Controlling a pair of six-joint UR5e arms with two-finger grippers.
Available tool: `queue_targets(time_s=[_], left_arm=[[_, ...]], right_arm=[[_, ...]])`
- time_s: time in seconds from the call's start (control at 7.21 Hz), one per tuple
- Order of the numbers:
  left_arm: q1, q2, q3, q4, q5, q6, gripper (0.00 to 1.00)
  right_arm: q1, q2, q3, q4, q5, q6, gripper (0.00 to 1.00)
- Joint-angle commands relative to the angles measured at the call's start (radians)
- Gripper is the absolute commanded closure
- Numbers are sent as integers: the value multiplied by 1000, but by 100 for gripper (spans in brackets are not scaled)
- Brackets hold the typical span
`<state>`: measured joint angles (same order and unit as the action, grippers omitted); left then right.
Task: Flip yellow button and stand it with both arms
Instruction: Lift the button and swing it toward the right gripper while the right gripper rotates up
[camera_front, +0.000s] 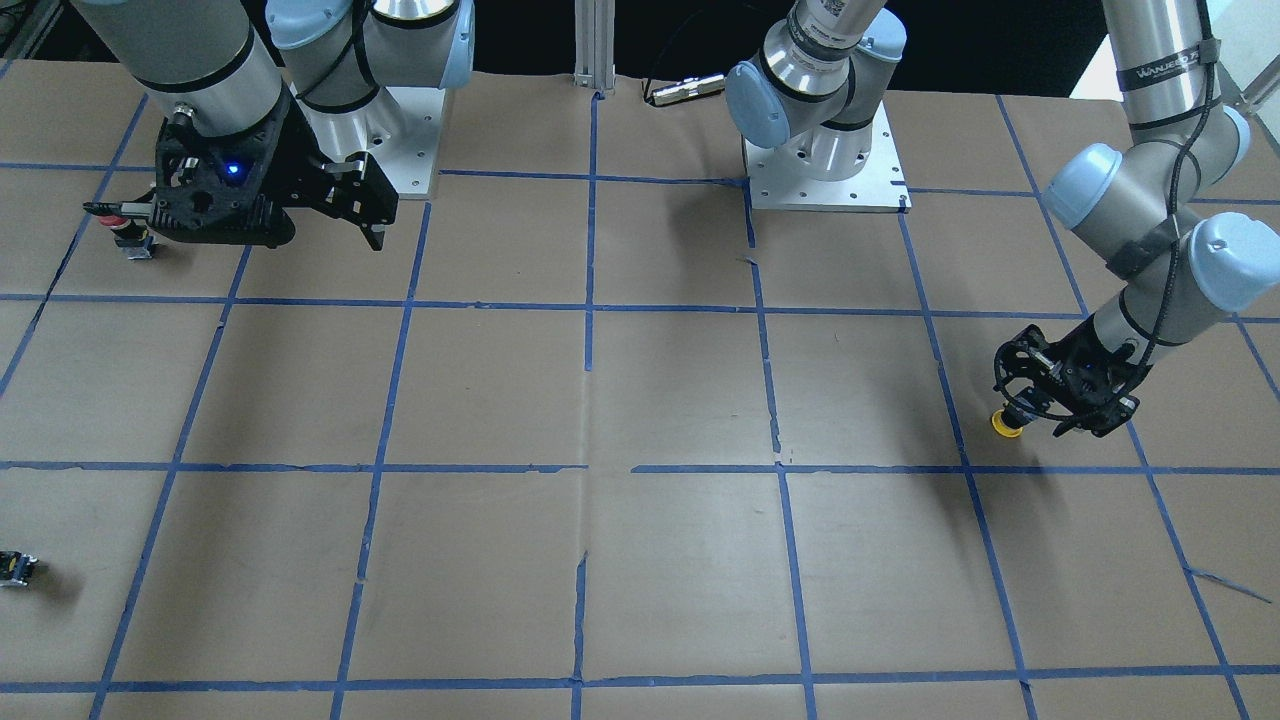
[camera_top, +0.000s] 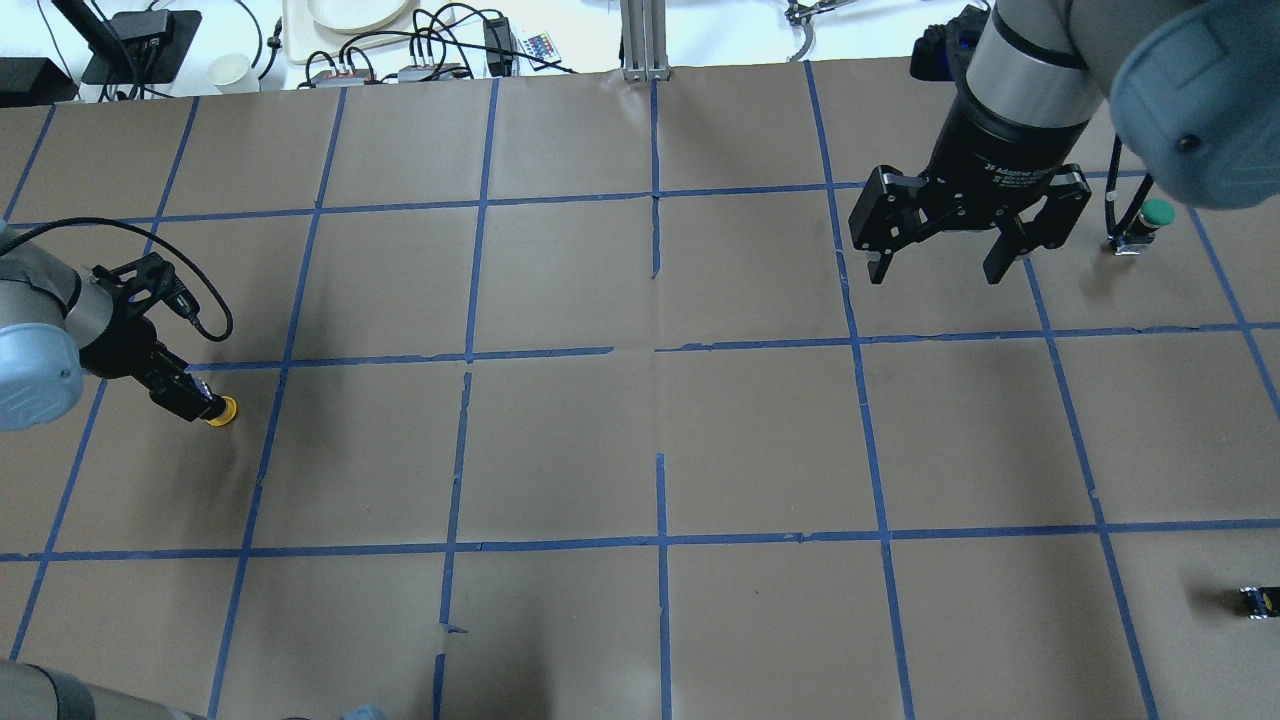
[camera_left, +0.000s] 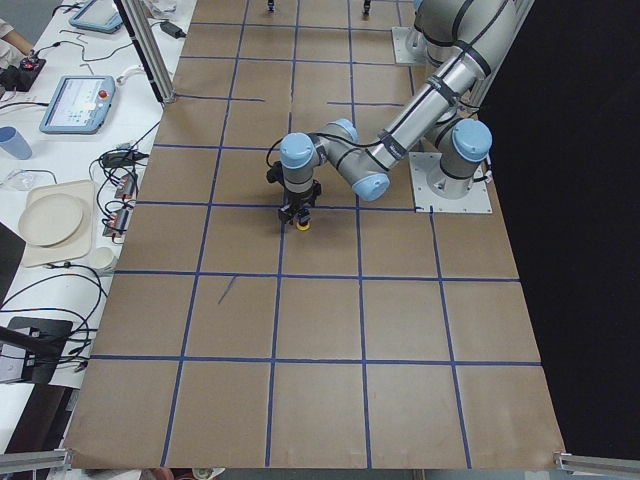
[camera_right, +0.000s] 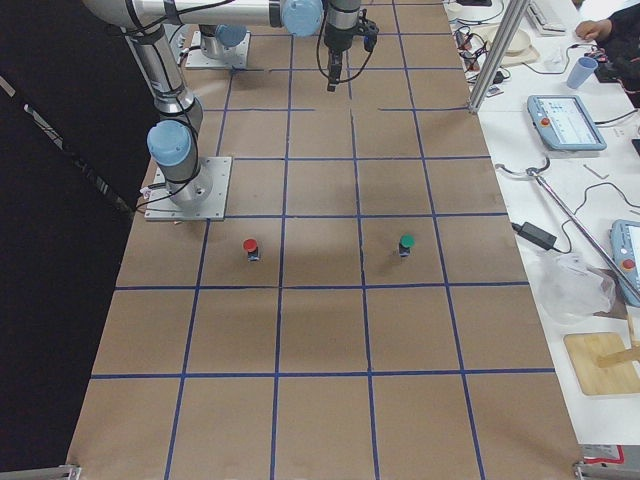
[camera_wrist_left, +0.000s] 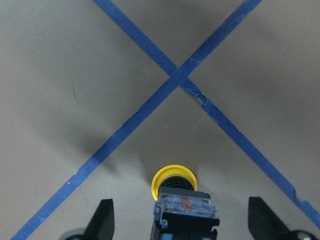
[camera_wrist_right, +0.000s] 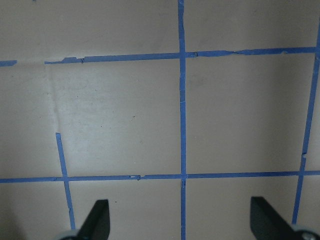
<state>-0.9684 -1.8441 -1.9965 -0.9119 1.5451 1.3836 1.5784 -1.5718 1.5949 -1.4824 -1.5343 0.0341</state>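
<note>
My left gripper should take hold of the button by its black-and-grey body (camera_wrist_left: 184, 216) next, so that the button's yellow cap (camera_wrist_left: 165, 174) stays free for the other arm.
The yellow button (camera_wrist_left: 175, 181) lies low on the paper, its yellow cap pointing away from my left gripper and its black-and-grey body toward the wrist. It also shows in the overhead view (camera_top: 222, 411) and in the front view (camera_front: 1005, 424). My left gripper (camera_wrist_left: 182, 220) is open and straddles the button's body. Its fingers (camera_wrist_left: 104, 220) stand wide on either side and do not touch it. The left gripper sits at the table's left side (camera_top: 195, 400). My right gripper (camera_top: 935, 268) is open and empty, held high over the far right of the table.
A green-capped button (camera_top: 1152, 214) stands at the far right. In the front view, a red-capped button (camera_front: 128, 228) stands partly hidden behind the right gripper. The small dark block (camera_top: 1258, 601) near the right front edge in the overhead view is the same red-capped button, its cap out of frame. Blue tape lines grid the brown paper (camera_top: 660, 440).
</note>
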Motion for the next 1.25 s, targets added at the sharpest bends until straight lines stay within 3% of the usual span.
queue_targets(time_s=[0.0, 0.42, 0.55, 0.97, 1.11], left_arm=[[0, 9, 2, 1, 16, 2, 13], [0, 11, -1, 1, 17, 2, 23], [-1, 11, -1, 1, 17, 2, 31], [-4, 26, -2, -2, 21, 3, 72], [-4, 29, 1, -2, 38, 3, 77]], right_arm=[[-3, -1, 2, 11, -18, 0, 0], [-3, -1, -1, -5, -1, 10, 0], [-3, -1, -1, -4, -1, 12, 0], [0, -5, -1, -2, 0, 12, 0], [0, -4, -1, -1, -3, 12, 0]])
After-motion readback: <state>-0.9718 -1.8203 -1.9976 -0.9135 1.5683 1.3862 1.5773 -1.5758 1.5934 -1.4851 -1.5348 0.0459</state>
